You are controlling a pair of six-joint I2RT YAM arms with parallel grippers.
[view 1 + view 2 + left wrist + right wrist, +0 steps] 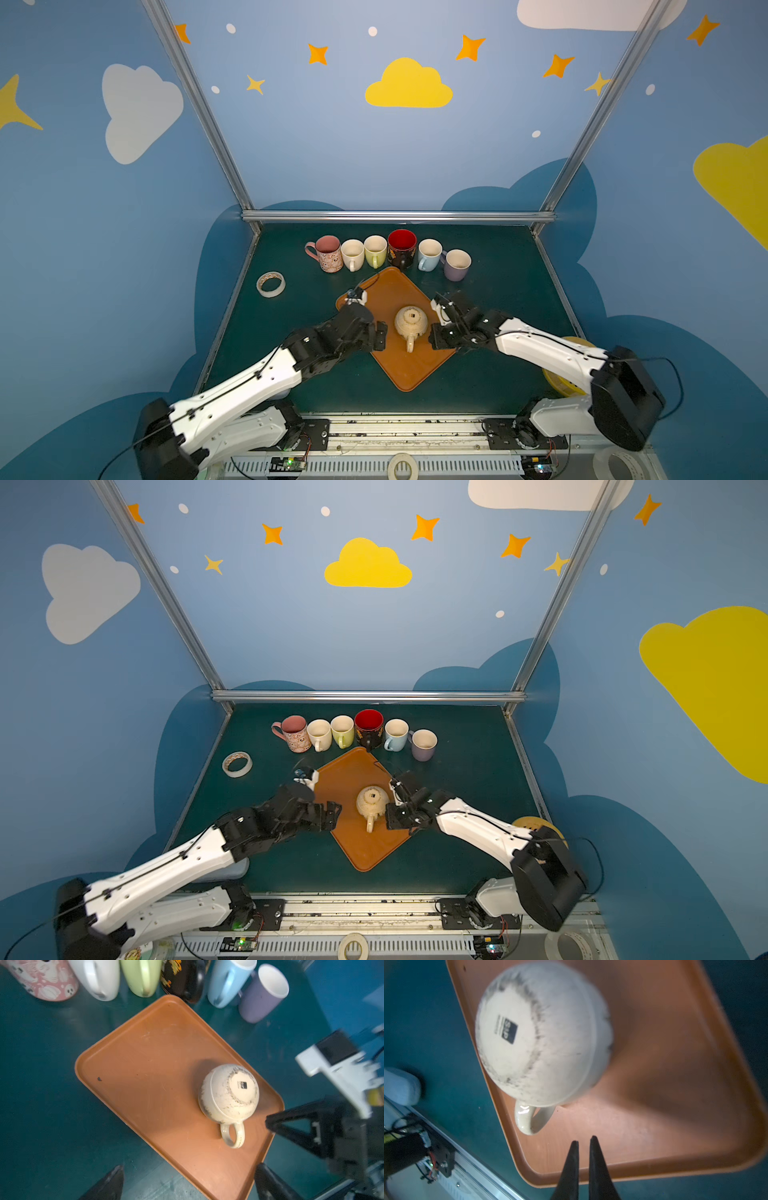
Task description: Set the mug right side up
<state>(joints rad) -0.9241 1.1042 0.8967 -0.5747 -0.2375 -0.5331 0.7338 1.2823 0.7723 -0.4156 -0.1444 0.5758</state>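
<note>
The robot's left hand should take hold of the cream mug by its handle next. Then the mug's round body can turn upright.
A cream mug (410,321) (372,801) stands upside down on the orange tray (415,376) (360,854), base up, with its handle pointing toward the front edge. My left gripper (381,336) (190,1167) is open just left of the mug, its fingers spread wide over the tray's edge with nothing between them. The left wrist view shows the mug (228,1093) on the tray (135,1059). My right gripper (435,336) (584,1139) is shut and empty, close to the right of the mug (542,1039), its tips near the handle (529,1120) without touching it.
Several upright mugs (376,250) line the back of the green table, just behind the tray's far corner. A tape roll (270,284) lies at the left. A yellow round object (559,380) sits under the right arm. Another tape roll (402,466) rests on the front rail.
</note>
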